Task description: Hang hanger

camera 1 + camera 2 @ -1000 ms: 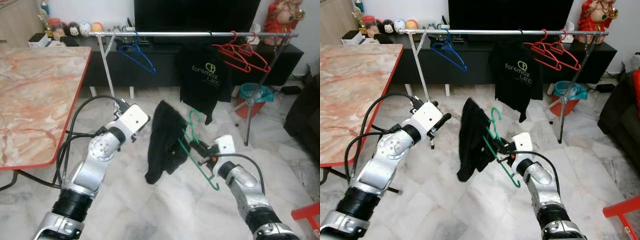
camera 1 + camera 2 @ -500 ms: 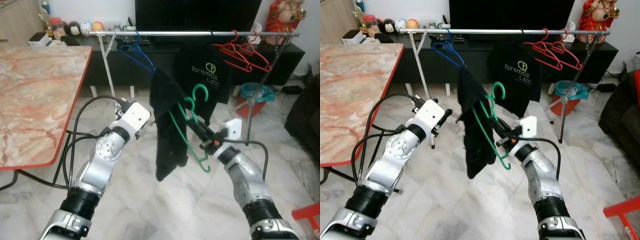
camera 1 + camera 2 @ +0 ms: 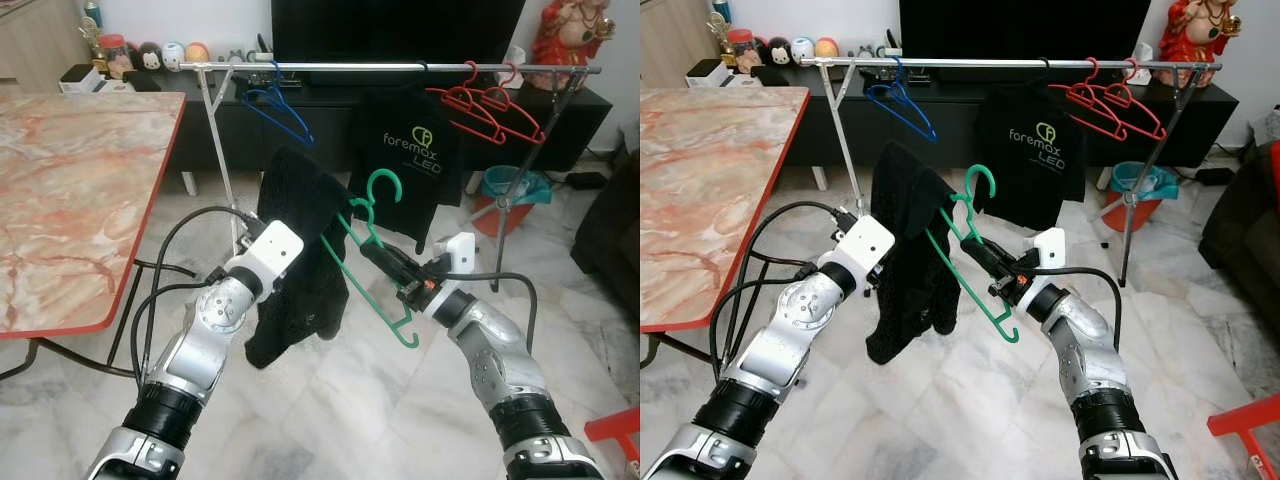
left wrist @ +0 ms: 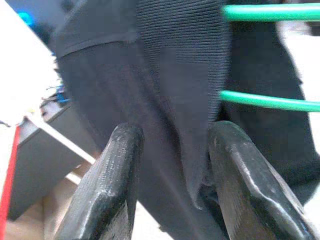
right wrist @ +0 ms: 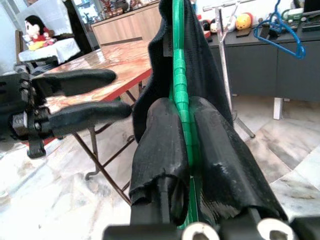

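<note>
I should grab the black garment by its ribbed band with my left gripper next. The green hanger then stays free to hang on the rail.
My right gripper is shut on a green hanger and holds it up in front of me, hook uppermost. A black garment is draped over the hanger's left end and hangs down. In the right wrist view the fingers clamp the green bar. My left gripper is at the garment's left side, open, with a fold of the black cloth between its fingers. The clothes rail runs across the back, higher than the hanger.
On the rail hang a blue hanger, a black printed T-shirt and two red hangers. A marble table stands at my left. A teal and red bucket sits by the rail's right legs.
My right gripper lifted the hanger and garment higher, then swung them left. The left gripper has closed in on the garment, whose fold now lies between its fingers.
</note>
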Available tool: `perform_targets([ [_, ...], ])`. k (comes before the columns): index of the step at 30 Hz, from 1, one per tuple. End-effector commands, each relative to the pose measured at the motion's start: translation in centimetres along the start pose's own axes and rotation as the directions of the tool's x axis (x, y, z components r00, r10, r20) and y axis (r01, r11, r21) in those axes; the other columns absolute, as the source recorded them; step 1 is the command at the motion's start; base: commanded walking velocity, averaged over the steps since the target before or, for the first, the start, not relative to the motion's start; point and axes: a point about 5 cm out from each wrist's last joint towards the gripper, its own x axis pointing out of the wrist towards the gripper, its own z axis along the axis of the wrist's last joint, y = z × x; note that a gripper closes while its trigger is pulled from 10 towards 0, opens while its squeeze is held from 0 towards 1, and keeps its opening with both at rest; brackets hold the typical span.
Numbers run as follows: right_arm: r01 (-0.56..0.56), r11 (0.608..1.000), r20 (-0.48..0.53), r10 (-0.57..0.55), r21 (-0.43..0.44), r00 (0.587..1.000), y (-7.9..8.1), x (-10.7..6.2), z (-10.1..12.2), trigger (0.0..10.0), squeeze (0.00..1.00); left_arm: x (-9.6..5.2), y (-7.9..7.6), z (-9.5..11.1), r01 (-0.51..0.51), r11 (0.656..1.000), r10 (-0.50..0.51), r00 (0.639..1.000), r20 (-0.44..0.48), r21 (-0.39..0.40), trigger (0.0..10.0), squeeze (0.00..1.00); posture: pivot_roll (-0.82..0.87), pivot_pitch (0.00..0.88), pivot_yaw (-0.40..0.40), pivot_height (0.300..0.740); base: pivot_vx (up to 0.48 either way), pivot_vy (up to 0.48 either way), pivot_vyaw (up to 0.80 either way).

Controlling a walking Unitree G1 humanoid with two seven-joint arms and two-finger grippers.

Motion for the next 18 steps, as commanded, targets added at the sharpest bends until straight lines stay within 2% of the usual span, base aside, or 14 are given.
perform_targets([
  [1,-0.048,0.998,0.056,0.05,-0.04,0.997,0.5,1.1,1.9,0.0,0.0,0.1,-1.0,0.7,0.073,0.997,-0.073,0.997,0.035,-0.002,10.0,0.0,0.11,0.0,-0.055,0.74,0.0,0.0,0.0],
  [6,-0.062,0.997,0.045,0.064,-0.039,0.997,0.8,1.3,1.7,0.0,0.0,0.3,-1.5,1.3,0.101,0.995,-0.102,0.993,0.056,0.013,10.0,0.0,0.12,0.0,-0.052,0.74,0.0,0.0,0.0],
  [10,-0.091,0.995,0.041,0.092,-0.034,0.995,1.2,1.5,1.8,0.0,0.0,1.0,-1.0,1.7,0.019,1.0,-0.019,0.999,0.039,0.011,10.0,0.0,0.12,0.0,-0.049,0.74,0.0,0.0,0.0],
  [14,-0.099,0.995,0.031,0.1,-0.033,0.995,1.4,1.5,1.5,0.0,0.0,1.4,-0.7,1.9,-0.041,0.998,0.04,0.999,0.026,0.046,10.0,0.0,0.12,0.0,-0.044,0.74,0.0,0.0,0.0],
  [18,-0.106,0.994,0.033,0.107,-0.027,0.994,1.6,1.6,1.4,0.0,0.0,1.6,-0.9,2.1,-0.043,0.998,0.042,0.999,0.026,0.034,10.0,0.0,0.11,0.0,-0.041,0.74,0.0,0.0,0.0],
])
